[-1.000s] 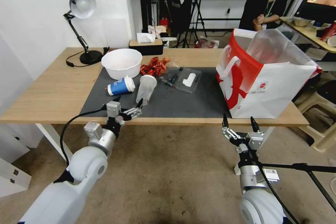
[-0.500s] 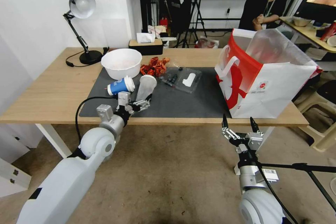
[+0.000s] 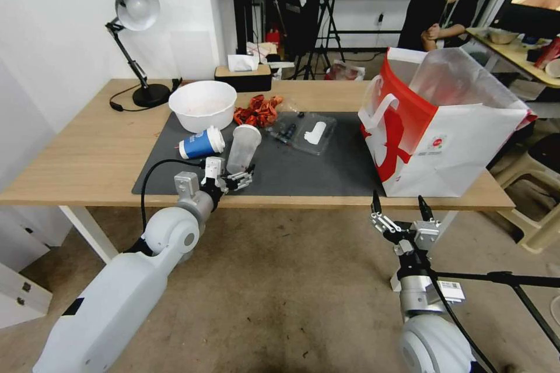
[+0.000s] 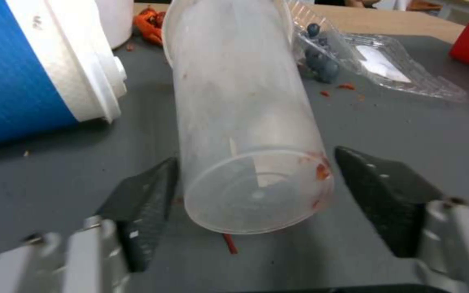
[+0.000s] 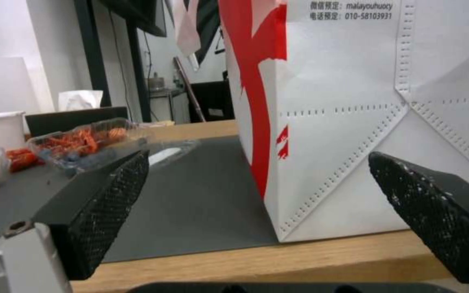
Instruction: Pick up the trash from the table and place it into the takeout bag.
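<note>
This trash should go into the takeout bag (image 3: 449, 140). My left gripper needs to grab the clear plastic cup by its base (image 3: 237, 165) next.
A clear plastic cup (image 3: 242, 149) lies on its side on the table's (image 3: 87, 145) dark grey mat (image 3: 315, 169), base toward me. My left gripper (image 3: 240, 178) is open at that base. In the left wrist view its two black fingers (image 4: 142, 201) flank the clear plastic cup (image 4: 245, 122) without closing on it. A blue paper cup (image 3: 201, 143) with a white lid lies just left of it, seen close as the blue paper cup (image 4: 23, 69). The takeout bag (image 3: 449, 140) stands at the table's right end. My right gripper (image 3: 400, 206) hangs open in front of the front edge, facing the takeout bag (image 5: 343, 122).
A white bowl (image 3: 203, 105), red scraps (image 3: 256, 109) and a clear clamshell tray (image 3: 307, 132) lie farther back on the mat. A desk lamp (image 3: 135, 41) and a tissue box (image 3: 242, 74) stand at the back. The mat between tray and bag is bare.
My left arm has reached forward from the table's front edge onto the mat, bringing its open fingers around the clear cup's base. The right arm has stayed put.
</note>
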Robot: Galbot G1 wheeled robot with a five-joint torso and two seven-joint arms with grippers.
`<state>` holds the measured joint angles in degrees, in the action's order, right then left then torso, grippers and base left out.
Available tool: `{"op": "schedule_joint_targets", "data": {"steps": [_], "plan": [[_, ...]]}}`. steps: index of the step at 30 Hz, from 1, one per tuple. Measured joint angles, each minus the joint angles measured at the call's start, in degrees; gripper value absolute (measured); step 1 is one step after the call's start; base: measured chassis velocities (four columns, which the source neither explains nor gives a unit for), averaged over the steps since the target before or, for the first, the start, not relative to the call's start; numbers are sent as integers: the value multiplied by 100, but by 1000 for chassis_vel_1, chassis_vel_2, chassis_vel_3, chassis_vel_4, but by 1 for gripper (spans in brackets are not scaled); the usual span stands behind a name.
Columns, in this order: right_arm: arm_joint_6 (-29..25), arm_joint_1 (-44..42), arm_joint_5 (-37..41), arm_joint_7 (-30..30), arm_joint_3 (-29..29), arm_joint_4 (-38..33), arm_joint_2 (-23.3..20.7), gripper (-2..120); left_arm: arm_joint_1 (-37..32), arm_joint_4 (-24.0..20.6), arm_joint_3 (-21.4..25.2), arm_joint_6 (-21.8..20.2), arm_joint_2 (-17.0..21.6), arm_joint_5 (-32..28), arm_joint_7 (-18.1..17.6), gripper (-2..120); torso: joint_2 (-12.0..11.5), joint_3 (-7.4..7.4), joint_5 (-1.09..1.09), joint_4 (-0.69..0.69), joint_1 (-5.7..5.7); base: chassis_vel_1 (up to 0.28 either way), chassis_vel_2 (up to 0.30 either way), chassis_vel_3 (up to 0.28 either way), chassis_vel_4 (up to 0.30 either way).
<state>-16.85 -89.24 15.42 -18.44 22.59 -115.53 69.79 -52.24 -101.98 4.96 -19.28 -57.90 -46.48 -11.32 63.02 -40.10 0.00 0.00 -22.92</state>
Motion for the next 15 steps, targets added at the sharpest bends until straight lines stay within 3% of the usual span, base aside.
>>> {"op": "schedule_joint_targets", "data": {"steps": [2, 5, 10, 12, 13, 15], "plan": [[-2, -2, -2, 0, 1, 2, 1, 100, 6, 10, -9, 3, -3, 0, 0, 69, 0, 0, 0, 0, 0, 0, 0, 0, 0], [-14, -15, -10, 0, 9, 7, 5, 100, 25, 41, -34, 24, -10, 33, 0, 54, 0, 0, 0, 0, 0, 0, 0, 0, 0], [-19, -20, -18, 0, 9, 9, 13, 100, 24, 66, -42, 106, 3, 143, 106, 54, 0, 0, 0, 0, 0, 0, 0, 0, 0], [-20, -20, -20, -2, 10, 9, 15, 100, 7, 137, -40, 369, 40, 470, 458, 54, 0, 0, 0, 0, 0, 0, 0, 0, 0], [-20, -20, -20, -2, 10, 9, 15, 100, 7, 137, -40, 369, 40, 470, 458, 54, 0, 0, 0, 0, 0, 0, 0, 0, 0], [-20, -18, -23, -2, 10, 10, 17, 100, 19, 250, -30, 864, 92, 783, 924, 54, 0, 0, 0, 1, 0, 0, 0, 0, 0]]}}
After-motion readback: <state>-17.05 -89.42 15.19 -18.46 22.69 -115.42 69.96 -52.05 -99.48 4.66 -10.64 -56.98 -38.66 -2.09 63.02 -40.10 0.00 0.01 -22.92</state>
